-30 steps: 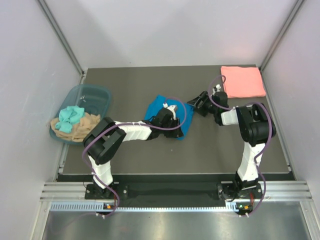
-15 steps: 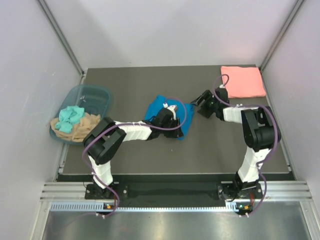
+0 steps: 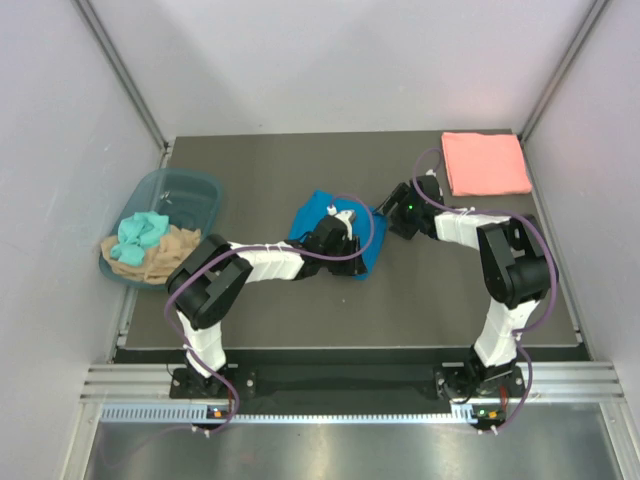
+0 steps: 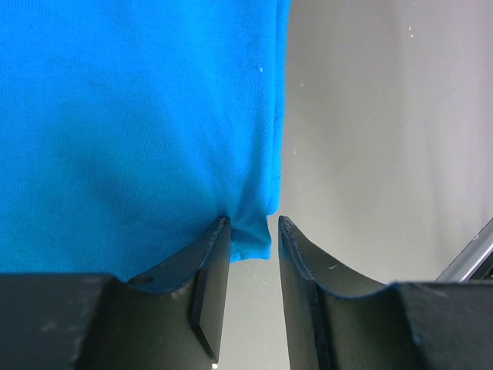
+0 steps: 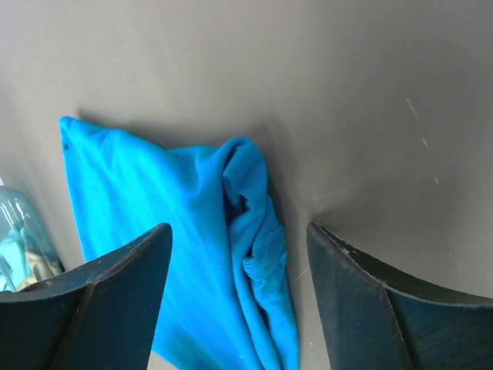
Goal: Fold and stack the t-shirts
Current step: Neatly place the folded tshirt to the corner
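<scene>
My right gripper should now close on the rumpled edge (image 3: 379, 216) of the blue t-shirt (image 3: 312, 215), because the t-shirt's edge is between both fingers and closing now would catch it.
The bright blue t-shirt (image 3: 312, 215) lies bunched at the middle of the dark table. My left gripper (image 3: 348, 252) rests on its right part. In the left wrist view the left gripper (image 4: 252, 221) is open by a narrow gap, and a corner of the blue t-shirt (image 4: 139, 116) sits between the tips, touching the left finger only. My right gripper (image 3: 392, 212) hovers at the shirt's right edge. The right wrist view shows the right gripper (image 5: 239, 231) wide open over the blue t-shirt's (image 5: 154, 208) rumpled edge. The salmon pink t-shirt (image 3: 487, 163) lies folded at the back right.
A translucent blue-grey tub (image 3: 190, 180) at the table's left edge holds a teal cloth (image 3: 140, 232) and a tan cloth (image 3: 160, 258). White walls close in the left, right and back sides. A metal rail runs along the near edge.
My right arm has swung its wrist and forearm, and its gripper has edged a little toward the blue t-shirt. The left arm and both shirts stay put.
</scene>
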Controlling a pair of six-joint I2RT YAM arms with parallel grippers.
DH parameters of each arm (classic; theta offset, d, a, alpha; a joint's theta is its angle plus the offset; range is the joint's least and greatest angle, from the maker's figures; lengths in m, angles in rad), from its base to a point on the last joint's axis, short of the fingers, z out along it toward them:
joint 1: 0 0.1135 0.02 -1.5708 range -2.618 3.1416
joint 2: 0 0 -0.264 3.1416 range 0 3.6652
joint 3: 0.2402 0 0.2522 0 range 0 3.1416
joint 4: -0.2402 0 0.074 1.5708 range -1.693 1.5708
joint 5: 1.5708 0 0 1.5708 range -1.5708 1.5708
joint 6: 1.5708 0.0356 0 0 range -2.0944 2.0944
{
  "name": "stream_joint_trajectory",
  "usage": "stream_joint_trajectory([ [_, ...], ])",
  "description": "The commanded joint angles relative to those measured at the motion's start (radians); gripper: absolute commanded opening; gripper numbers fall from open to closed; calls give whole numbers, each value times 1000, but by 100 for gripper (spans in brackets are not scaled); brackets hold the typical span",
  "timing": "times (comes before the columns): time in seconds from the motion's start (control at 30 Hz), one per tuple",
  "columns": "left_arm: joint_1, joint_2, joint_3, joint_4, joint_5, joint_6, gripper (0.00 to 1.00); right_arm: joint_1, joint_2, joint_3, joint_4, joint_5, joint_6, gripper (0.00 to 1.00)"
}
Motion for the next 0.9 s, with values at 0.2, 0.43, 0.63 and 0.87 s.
stream_joint_trajectory([
  [0.2, -14, 34, -28, -154, -13, 32, 37, 11, 72, 5, 72, -37, -138, 68],
  [0.43, -14, 30, -39, -155, -13, 32, 37, -21, 93, -59, 227, -164, -171, 58],
  [0.63, -15, 27, -50, -157, -7, 32, 37, -70, 84, -134, 391, -270, -191, 38],
  [0.87, -15, 0, -105, -30, 146, -85, 38, -105, 115, -107, 548, -424, -253, 10],
])
